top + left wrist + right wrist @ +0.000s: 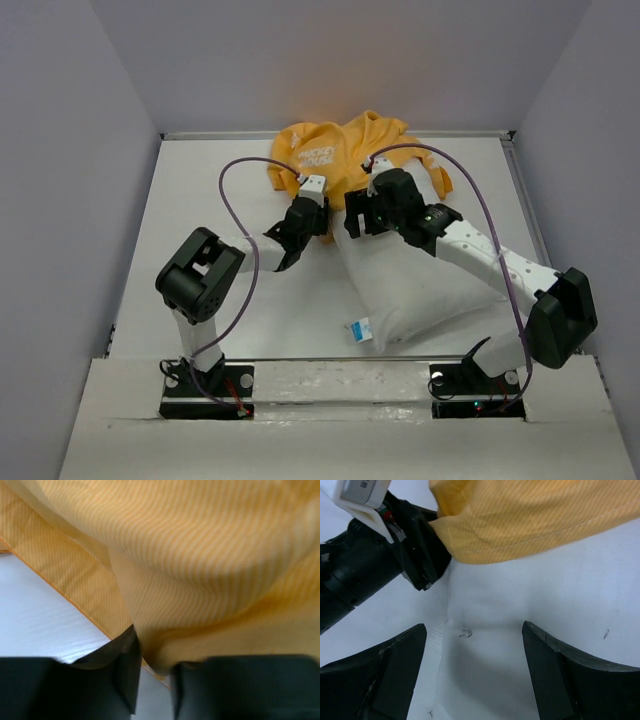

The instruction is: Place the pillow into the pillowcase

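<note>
My right gripper moves down next, before it closes on the pillow's cloth, since the open fingers are still above the pillow (pixel 420 290).
The orange-yellow pillowcase (pixel 340 150) lies bunched at the back of the table, its lettering facing up. The plump white pillow (pixel 420 290) lies slantwise in front of it, its blue-and-white tag (pixel 360 330) at the near edge. My left gripper (pixel 320 207) is at the pillowcase's near hem. In the left wrist view its jaws (pixel 155 652) stand a little apart, with a fold of the orange pillowcase (pixel 200 570) hanging between them. My right gripper (pixel 474 630) is open just above the pillow's (pixel 545 580) far end, with nothing between its fingers.
The white table (pixel 220 200) is boxed in by grey walls on the left, right and back. The left gripper's black fingers (pixel 422 565) show in the right wrist view, close beside the right gripper. Purple cables loop over both arms.
</note>
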`<state>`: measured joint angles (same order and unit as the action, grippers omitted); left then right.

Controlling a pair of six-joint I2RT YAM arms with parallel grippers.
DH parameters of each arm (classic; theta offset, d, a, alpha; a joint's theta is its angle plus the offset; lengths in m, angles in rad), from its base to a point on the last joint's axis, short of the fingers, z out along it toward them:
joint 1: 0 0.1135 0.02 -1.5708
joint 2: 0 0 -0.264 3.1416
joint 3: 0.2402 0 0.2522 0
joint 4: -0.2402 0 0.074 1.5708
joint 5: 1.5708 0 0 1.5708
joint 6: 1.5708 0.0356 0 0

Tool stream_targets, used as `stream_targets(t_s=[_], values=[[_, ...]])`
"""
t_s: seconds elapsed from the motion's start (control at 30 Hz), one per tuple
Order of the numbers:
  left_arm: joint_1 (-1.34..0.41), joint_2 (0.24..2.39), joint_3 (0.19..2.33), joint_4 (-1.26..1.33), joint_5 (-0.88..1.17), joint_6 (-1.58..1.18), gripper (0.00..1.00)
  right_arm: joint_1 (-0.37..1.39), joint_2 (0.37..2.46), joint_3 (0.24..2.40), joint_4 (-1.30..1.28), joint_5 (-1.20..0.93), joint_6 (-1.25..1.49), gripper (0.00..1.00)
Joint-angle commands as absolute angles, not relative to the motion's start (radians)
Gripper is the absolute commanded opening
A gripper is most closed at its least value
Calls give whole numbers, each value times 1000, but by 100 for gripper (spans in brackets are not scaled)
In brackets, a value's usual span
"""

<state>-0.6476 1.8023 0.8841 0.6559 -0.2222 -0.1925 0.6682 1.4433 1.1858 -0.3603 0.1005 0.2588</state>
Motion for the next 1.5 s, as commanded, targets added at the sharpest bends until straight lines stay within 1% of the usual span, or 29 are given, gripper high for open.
stream_targets(t_s=[0.0,0.03,0.07,0.1,0.13,0.17,0.2,0.27,0.3,0.33,0.37,0.4,0.47,0.5,0.57,0.6,0.67,0.77,0.83,0.93,1.03,1.1,1.17,1.23,1.3,1.33,1.37,1.43,1.47], values=[[-626,1796,913,761,-253,-141,23,701,1508,1288,-416,313,210,85],[-626,1772,898,761,-239,-153,3,701,1546,1310,-419,334,206,85],[-629,1752,882,773,-224,-161,0,701,1568,1321,-425,356,203,86],[-630,1700,843,781,-198,-172,0,701,1589,1333,-426,377,202,86],[-630,1700,842,784,-184,-187,0,701,1610,1341,-426,377,202,86],[-634,1633,800,791,-164,-218,0,701,1658,1363,-422,376,209,85],[-643,1596,773,798,-122,-230,0,701,1684,1374,-417,358,218,77],[-656,1478,720,802,-68,-258,0,701,1767,1393,-379,309,236,65],[-669,1445,709,802,24,-291,0,681,1798,1420,-332,275,250,53],[-678,1387,700,796,67,-305,0,672,1827,1446,-324,265,290,42],[-686,1359,698,776,113,-319,0,663,1863,1469,-287,259,314,26],[-704,1336,695,769,183,-348,0,634,1865,1485,-253,223,343,0],[-725,1272,693,724,234,-362,0,605,1839,1477,-181,177,440,0],[-729,1260,699,704,318,-370,0,591,1815,1457,-78,161,480,0],[-732,1226,687,687,376,-409,0,565,1702,1363,51,155,587,0],[-733,1215,680,675,415,-419,0,552,1610,1327,160,190,613,0],[-736,1189,652,645,405,-419,0,552,1527,1257,216,251,669,0],[-736,1192,644,603,358,-385,0,552,1366,1142,381,324,698,0],[-735,1219,702,562,336,-362,0,552,1301,1095,408,344,710,0],[-733,1247,779,520,331,-330,0,629,1218,1016,439,380,674,0],[-732,1351,981,471,393,-322,0,742,1213,967,431,455,586,0],[-733,1394,1050,465,435,-333,0,813,1221,940,382,515,571,0],[-739,1443,1145,453,472,-350,0,837,1220,907,361,509,578,0],[-765,1440,1175,443,514,-359,0,838,1256,881,327,496,610,0],[-845,1373,1117,452,471,-357,0,838,1319,879,360,442,632,0],[-873,1343,1077,478,466,-371,0,838,1406,891,376,417,643,0],[-909,1288,977,573,475,-432,0,838,1451,920,443,390,662,0],[-925,1229,806,693,529,-532,0,838,1567,954,504,344,676,0],[-939,1212,754,803,550,-611,0,809,1595,994,537,327,692,0]])
